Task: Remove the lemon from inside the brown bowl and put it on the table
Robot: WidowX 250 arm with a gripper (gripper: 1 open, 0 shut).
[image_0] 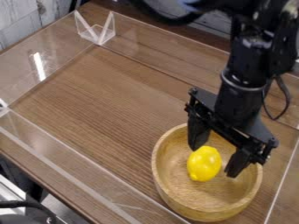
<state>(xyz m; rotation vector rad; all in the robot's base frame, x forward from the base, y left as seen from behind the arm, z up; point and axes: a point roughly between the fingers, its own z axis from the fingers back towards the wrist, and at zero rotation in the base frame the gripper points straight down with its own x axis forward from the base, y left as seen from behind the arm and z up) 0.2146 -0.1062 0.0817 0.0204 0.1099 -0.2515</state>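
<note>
The lemon needs to come out of the brown bowl [172,194] and onto the table, so my gripper needs to grab it next by its rounded middle [205,164].
The lemon [204,164], small and bright yellow, lies inside the brown bowl [172,194], a wide wooden bowl at the near right of the table [105,101]. My gripper [222,151] hangs open over the bowl, its two black fingers spread wide. One finger [198,136] stands just left of and above the lemon, the other [246,164] reaches down to the lemon's right, inside the bowl. Nothing is held between them.
Low clear acrylic walls [70,166] edge the tabletop. A clear folded stand [96,26] sits at the far left corner. The black arm [257,61] rises above the bowl at the right.
</note>
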